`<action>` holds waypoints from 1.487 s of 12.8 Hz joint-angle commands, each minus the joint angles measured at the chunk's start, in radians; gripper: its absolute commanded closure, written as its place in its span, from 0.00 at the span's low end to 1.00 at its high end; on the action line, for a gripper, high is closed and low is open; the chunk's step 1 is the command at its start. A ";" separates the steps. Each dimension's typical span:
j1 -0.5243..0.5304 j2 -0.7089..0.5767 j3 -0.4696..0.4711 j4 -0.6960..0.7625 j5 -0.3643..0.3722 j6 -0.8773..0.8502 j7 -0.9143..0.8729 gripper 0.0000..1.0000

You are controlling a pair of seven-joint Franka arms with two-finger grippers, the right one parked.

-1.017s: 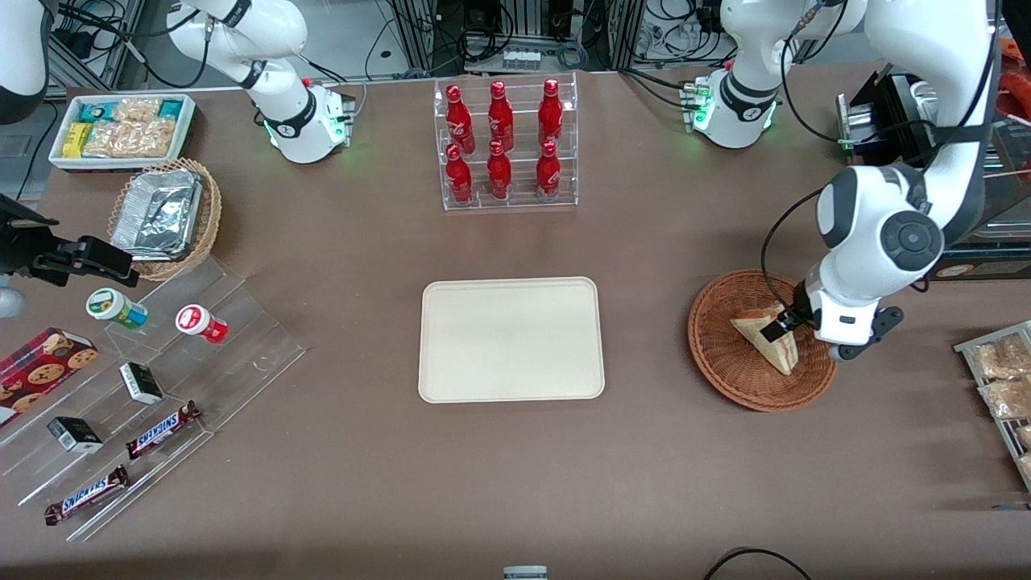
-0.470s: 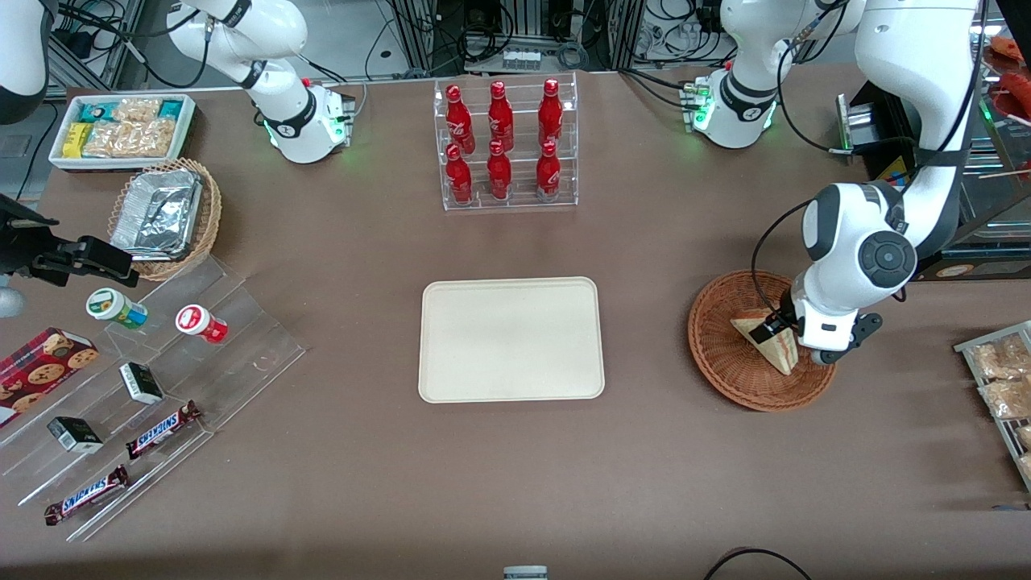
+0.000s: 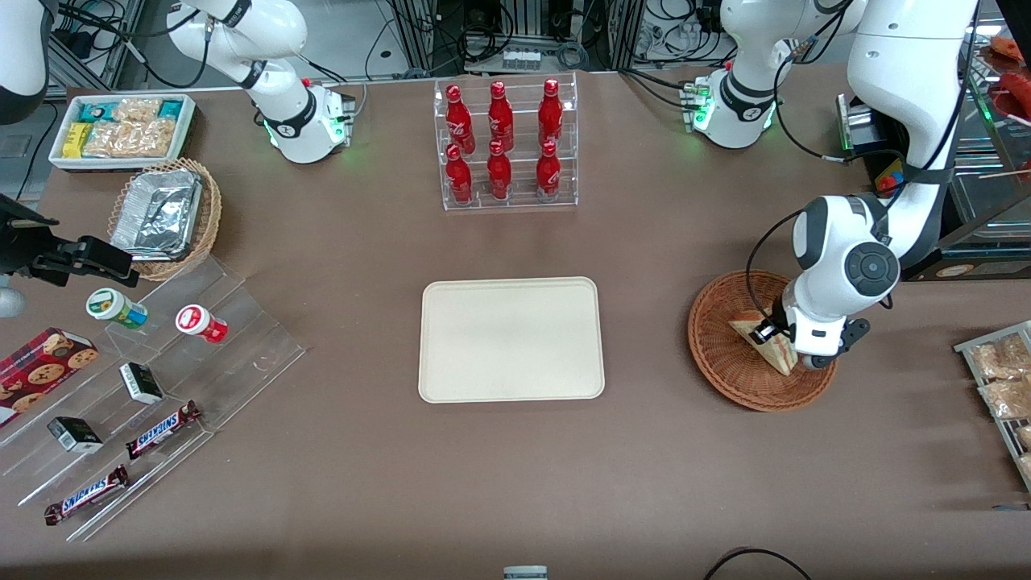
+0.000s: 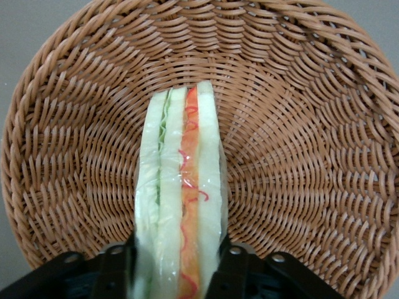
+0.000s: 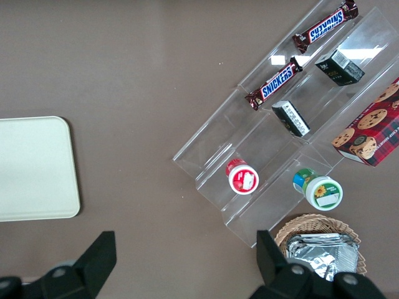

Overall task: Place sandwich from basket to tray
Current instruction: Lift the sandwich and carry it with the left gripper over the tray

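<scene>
The left gripper needs to move the sandwich (image 3: 765, 345) from the basket to the tray (image 3: 511, 339), so it should grab the sandwich by its outer bread sides next.
The sandwich (image 3: 765, 345), a cream wedge with red and light filling, stands on its edge in the brown wicker basket (image 3: 725, 366) toward the working arm's end of the table. My left gripper (image 3: 780, 338) is low in the basket, closing, with one finger on each side of the sandwich (image 4: 181, 205). The fingers (image 4: 232, 268) lie close against the bread faces. The sandwich rests on the basket floor (image 4: 299, 156). The cream-beige tray (image 3: 511, 339) lies bare at the table's middle and also shows in the right wrist view (image 5: 34, 168).
A clear rack of red bottles (image 3: 505, 145) stands farther from the camera than the tray. A clear stepped shelf with snacks (image 3: 145, 379), a foil container in a lighter basket (image 3: 165, 213) and a white snack bin (image 3: 121, 129) lie toward the parked arm's end. Packets (image 3: 999, 379) lie near the basket.
The left arm has come down and shifted slightly toward the tray, bringing the gripper lower around the sandwich. The sandwich has stayed in the basket.
</scene>
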State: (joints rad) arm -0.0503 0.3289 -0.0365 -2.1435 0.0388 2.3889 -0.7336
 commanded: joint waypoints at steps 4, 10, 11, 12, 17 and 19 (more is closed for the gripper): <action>-0.008 -0.025 0.000 0.025 0.027 -0.072 -0.003 1.00; -0.109 -0.076 -0.003 0.167 0.087 -0.310 0.034 1.00; -0.135 -0.074 -0.006 0.201 0.087 -0.344 0.036 1.00; -0.166 -0.071 -0.006 0.223 0.084 -0.356 0.031 1.00; -0.362 -0.021 -0.006 0.315 0.075 -0.367 0.014 1.00; -0.436 0.031 -0.006 0.379 0.075 -0.367 0.013 1.00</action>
State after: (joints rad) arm -0.4201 0.2941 -0.0560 -1.8548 0.1105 2.0425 -0.7170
